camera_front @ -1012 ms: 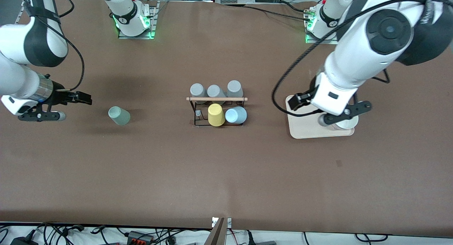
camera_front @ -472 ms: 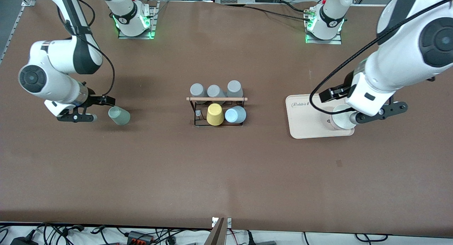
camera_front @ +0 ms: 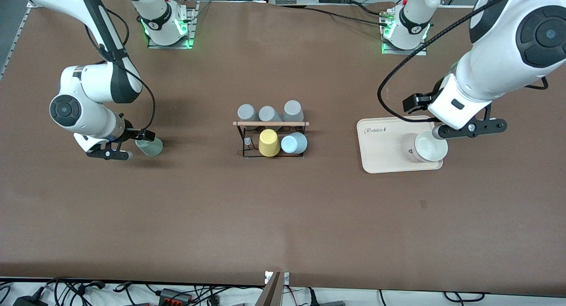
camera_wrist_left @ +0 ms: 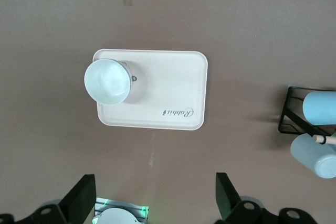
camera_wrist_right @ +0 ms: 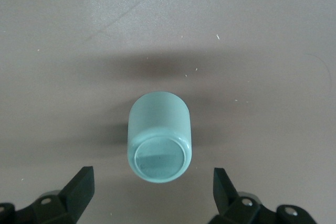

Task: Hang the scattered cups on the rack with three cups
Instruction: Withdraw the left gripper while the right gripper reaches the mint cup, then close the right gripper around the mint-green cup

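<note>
I should grab the mint-green cup by its base end (camera_front: 145, 146) with my right gripper. The cup's opening then stays free for the rack's bare peg (camera_front: 247, 141).
A mint-green cup (camera_front: 149, 146) (camera_wrist_right: 159, 142) stands upside down on the table toward the right arm's end. My right gripper (camera_front: 142, 135) (camera_wrist_right: 152, 182) hovers open just over it, a finger on either side, touching nothing. The light blue cup (camera_front: 295, 143) (camera_wrist_left: 320, 107) sits upside down on the black wire rack (camera_front: 244, 140) (camera_wrist_left: 287, 114), beside a yellow cup (camera_front: 269, 143). My left gripper (camera_front: 420, 103) (camera_wrist_left: 156, 182) hangs open and empty above the table beside the cream tray (camera_front: 382, 151) (camera_wrist_left: 168, 85), on its farther side.
Three grey cups (camera_front: 269, 113) stand in the rack's farther row under the wooden dowel (camera_front: 270, 124). A whitish cup (camera_front: 429, 147) (camera_wrist_left: 107, 81) stands mouth up on the tray. One rack peg (camera_front: 247, 141) next to the yellow cup is bare.
The right arm has swung in from the table's end to the mint-green cup. The left arm has drawn back off the tray, uncovering the whitish cup. Both grippers stayed open.
</note>
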